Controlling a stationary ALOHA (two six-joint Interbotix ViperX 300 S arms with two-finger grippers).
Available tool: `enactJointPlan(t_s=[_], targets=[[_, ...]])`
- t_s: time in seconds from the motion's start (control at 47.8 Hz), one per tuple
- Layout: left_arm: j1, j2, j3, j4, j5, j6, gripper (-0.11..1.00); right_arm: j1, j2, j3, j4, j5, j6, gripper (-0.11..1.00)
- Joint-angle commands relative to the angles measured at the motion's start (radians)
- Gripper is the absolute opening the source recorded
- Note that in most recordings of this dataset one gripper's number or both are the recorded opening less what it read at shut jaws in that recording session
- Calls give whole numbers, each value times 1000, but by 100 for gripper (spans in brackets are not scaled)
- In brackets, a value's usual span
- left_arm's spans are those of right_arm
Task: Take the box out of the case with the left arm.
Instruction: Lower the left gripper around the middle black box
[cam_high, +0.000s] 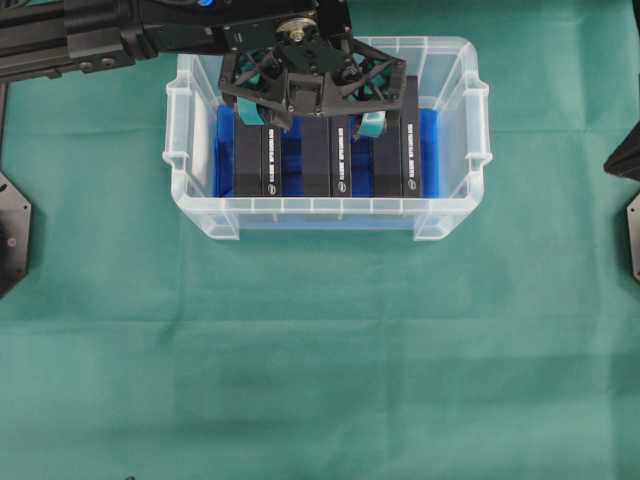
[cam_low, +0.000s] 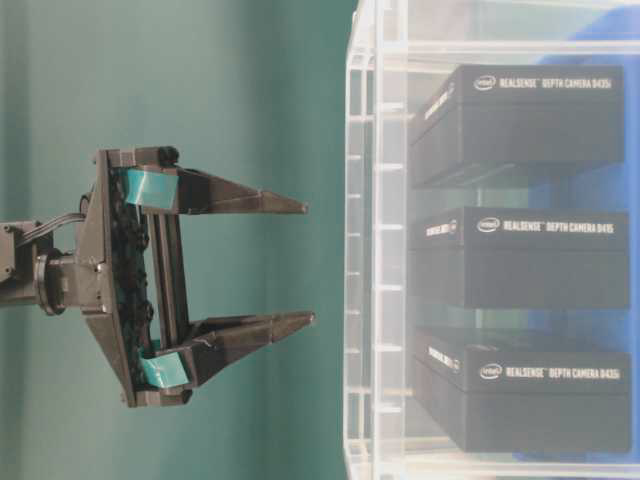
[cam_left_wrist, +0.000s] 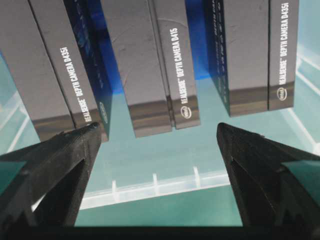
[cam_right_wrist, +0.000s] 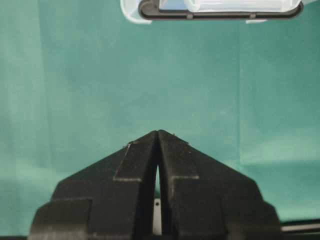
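The middle black box (cam_high: 327, 168) should stay level, so my left gripper should next grab this long, narrow box across both long sides near its middle (cam_high: 327, 140).
The clear case (cam_high: 330, 205) stands at the back of the green cloth with three black boxes side by side on its blue floor: left (cam_high: 250, 165), middle (cam_high: 330, 160) and right (cam_high: 398, 160). My left gripper (cam_high: 320, 125) hangs over the case, open wide and holding nothing. The table-level view shows the left gripper (cam_low: 308, 263) outside the case wall (cam_low: 365, 250), clear of the boxes. In the left wrist view the left gripper (cam_left_wrist: 157, 129) frames the near end of the middle box (cam_left_wrist: 150, 65). My right gripper (cam_right_wrist: 158, 132) is shut and empty over the cloth.
A black part of the right arm (cam_high: 625, 160) sits at the right edge, well away from the case. The case's side handle (cam_right_wrist: 220, 10) shows at the top of the right wrist view. Green cloth (cam_high: 320, 350) covers the table in front.
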Motion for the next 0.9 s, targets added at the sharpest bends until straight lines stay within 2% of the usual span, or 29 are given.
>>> enactJointPlan(t_s=[0.0, 0.878], targets=[[3, -20, -17, -2, -3, 0, 96, 0, 2, -11, -2, -6, 2, 3], [11, -20, 3, 0, -21, -2, 96, 0, 0, -11, -3, -6, 2, 3]])
